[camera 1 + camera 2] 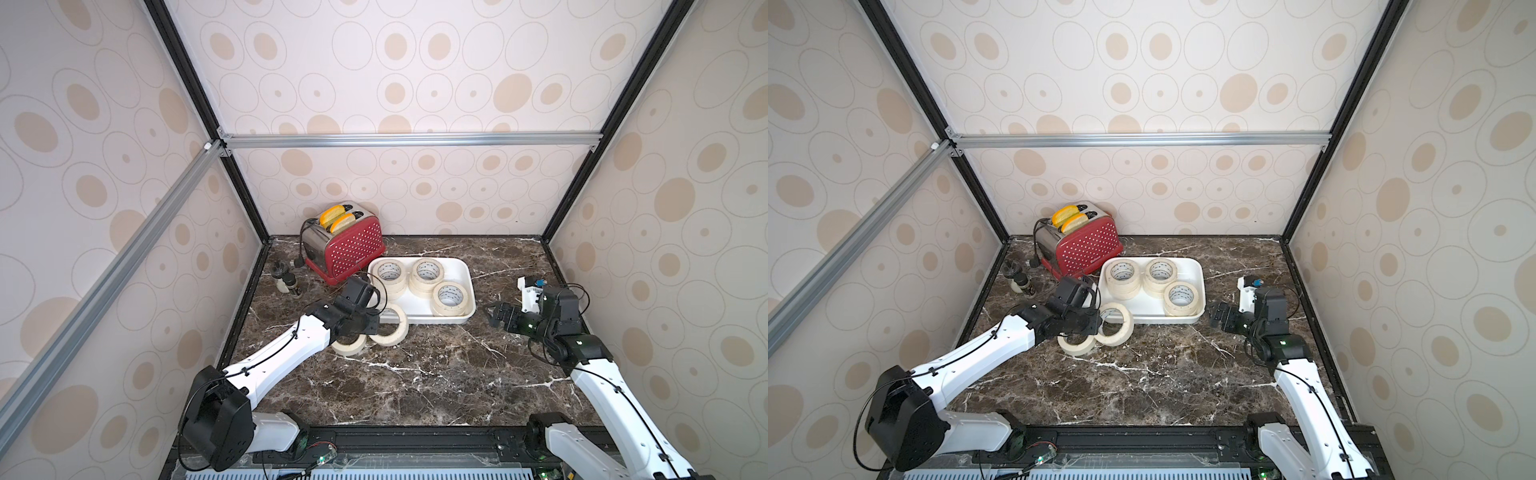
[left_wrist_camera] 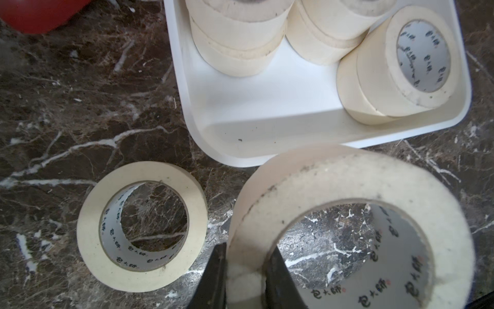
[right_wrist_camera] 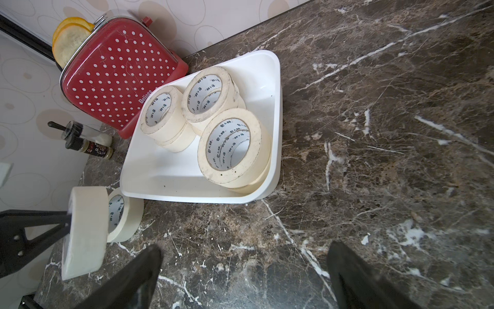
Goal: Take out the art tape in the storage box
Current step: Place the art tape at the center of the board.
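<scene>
The art tape should stay in my left gripper until it lies flat, so I should lower it about 10 cm before letting go. Its lower edge (image 1: 392, 344) is hanging above the marble, beside the other roll.
The white storage box (image 1: 419, 320) (image 1: 1154, 319) sits behind the table's middle and holds three stacks of cream art tape (image 1: 449, 296) (image 3: 230, 149). My left gripper (image 1: 376, 322) (image 2: 246, 256) is shut on the wall of one art tape roll (image 1: 401, 328) (image 2: 347, 182), which hangs above the marble outside the box by its near left corner. One finger is inside the ring and one outside. Another roll (image 1: 347, 348) (image 2: 88, 227) lies flat on the marble beside it. My right gripper (image 1: 494, 318) (image 3: 244, 256) hangs open over bare marble, right of the box, with nothing between its fingers.
A red polka-dot toaster (image 1: 345, 249) with bread slices stands behind the box's left end. Two small bottles (image 1: 286, 282) stand near the left wall. A white device (image 1: 528, 295) is mounted on the right arm's wrist. Patterned walls close in three sides.
</scene>
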`<state>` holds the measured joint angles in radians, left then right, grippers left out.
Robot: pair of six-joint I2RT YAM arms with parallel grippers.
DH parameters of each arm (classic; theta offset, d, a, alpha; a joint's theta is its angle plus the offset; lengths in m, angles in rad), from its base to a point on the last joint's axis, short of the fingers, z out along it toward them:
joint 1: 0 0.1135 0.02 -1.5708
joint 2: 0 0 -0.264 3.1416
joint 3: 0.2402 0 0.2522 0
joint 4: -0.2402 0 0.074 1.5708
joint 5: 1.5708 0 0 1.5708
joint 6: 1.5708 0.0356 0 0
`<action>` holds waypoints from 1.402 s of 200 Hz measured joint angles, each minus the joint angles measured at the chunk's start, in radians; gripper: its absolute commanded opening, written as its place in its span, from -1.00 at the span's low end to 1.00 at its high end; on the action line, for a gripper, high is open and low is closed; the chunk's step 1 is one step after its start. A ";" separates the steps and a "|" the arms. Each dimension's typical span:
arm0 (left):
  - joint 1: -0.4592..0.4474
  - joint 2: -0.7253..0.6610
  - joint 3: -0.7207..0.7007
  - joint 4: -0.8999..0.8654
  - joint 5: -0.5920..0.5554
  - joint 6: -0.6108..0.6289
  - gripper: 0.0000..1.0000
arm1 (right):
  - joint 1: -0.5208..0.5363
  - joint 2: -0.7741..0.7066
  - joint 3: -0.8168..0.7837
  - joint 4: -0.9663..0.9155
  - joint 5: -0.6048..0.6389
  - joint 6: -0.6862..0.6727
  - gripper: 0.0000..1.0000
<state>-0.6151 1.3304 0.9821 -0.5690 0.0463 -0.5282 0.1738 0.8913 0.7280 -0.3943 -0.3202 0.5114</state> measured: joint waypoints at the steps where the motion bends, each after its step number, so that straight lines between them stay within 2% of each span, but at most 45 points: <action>1: -0.001 0.000 -0.001 0.000 0.000 0.000 -1.00 | 0.000 0.000 0.000 0.000 0.000 0.000 1.00; 113: -0.077 0.125 -0.004 -0.011 -0.080 0.055 -1.00 | 0.000 -0.030 -0.001 -0.014 0.002 -0.008 1.00; 186: -0.079 0.253 0.006 0.014 -0.134 0.055 -1.00 | 0.000 -0.020 0.000 -0.019 -0.001 -0.008 1.00; 280: -0.080 0.341 0.056 0.031 -0.212 0.055 -1.00 | 0.000 -0.019 0.000 -0.040 0.001 -0.018 1.00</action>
<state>-0.6956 1.6714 1.0386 -0.5377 -0.1661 -0.4732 0.1741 0.8722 0.7284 -0.4347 -0.3195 0.4931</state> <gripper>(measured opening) 0.227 0.995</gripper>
